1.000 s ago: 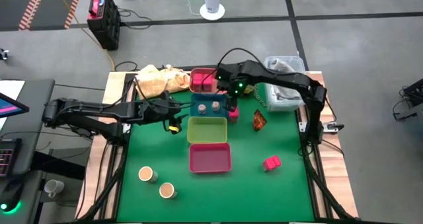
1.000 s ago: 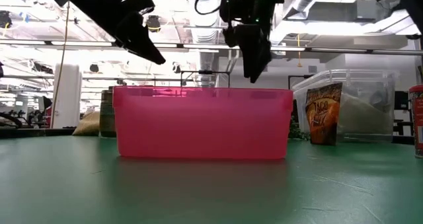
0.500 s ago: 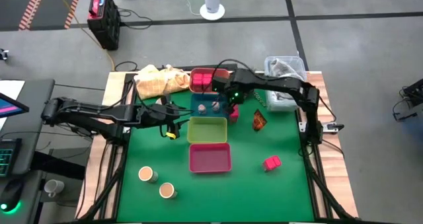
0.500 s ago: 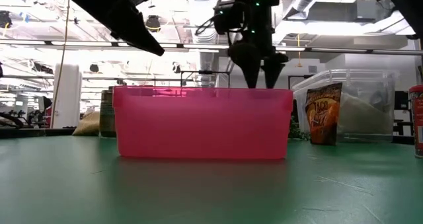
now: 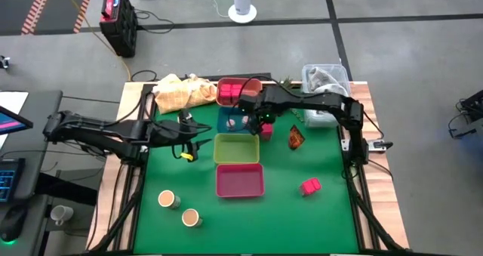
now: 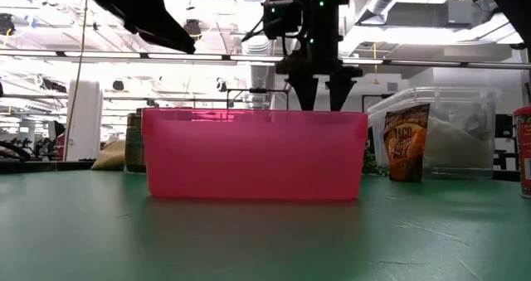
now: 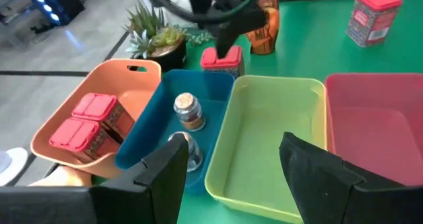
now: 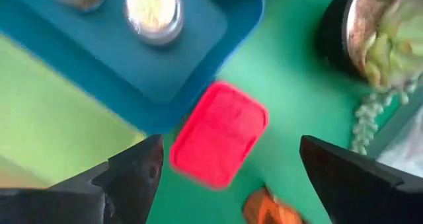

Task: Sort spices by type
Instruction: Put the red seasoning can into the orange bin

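Note:
I'll grab the red-lidded seasoning can beside the blue tray by its sides with my right gripper next, to sort it with the other red-lidded seasoning cans.
My right gripper (image 5: 262, 122) (image 8: 230, 148) hangs open just above a red-lidded seasoning can that stands on the green mat beside the blue tray (image 5: 226, 124); its fingers stand on either side of the can without touching it. Two grey shaker jars (image 7: 187, 112) stand in the blue tray, and two red-lidded seasoning cans lie in the orange tray (image 5: 226, 84). Another red-lidded seasoning can, the orange-brown packet (image 5: 296, 137) and two tan-topped jars (image 5: 167, 199) (image 5: 190, 217) rest on the mat. My left gripper (image 5: 189, 149) (image 7: 231, 168) hovers open, left of the yellow-green tray (image 5: 236, 139).
A pink tray (image 5: 240, 189) sits nearest the front, hiding most of the low view. A potted plant (image 7: 157, 40), a clear plastic box (image 5: 326, 78) and a tan crumpled bag (image 5: 179, 92) line the far edge. Open green mat lies at the near left and right.
My right gripper has moved a little toward the table's front and come down over the red-lidded seasoning can beside the blue tray, turning about its wrist as it went. My left gripper has drawn back a little toward the table's left edge.

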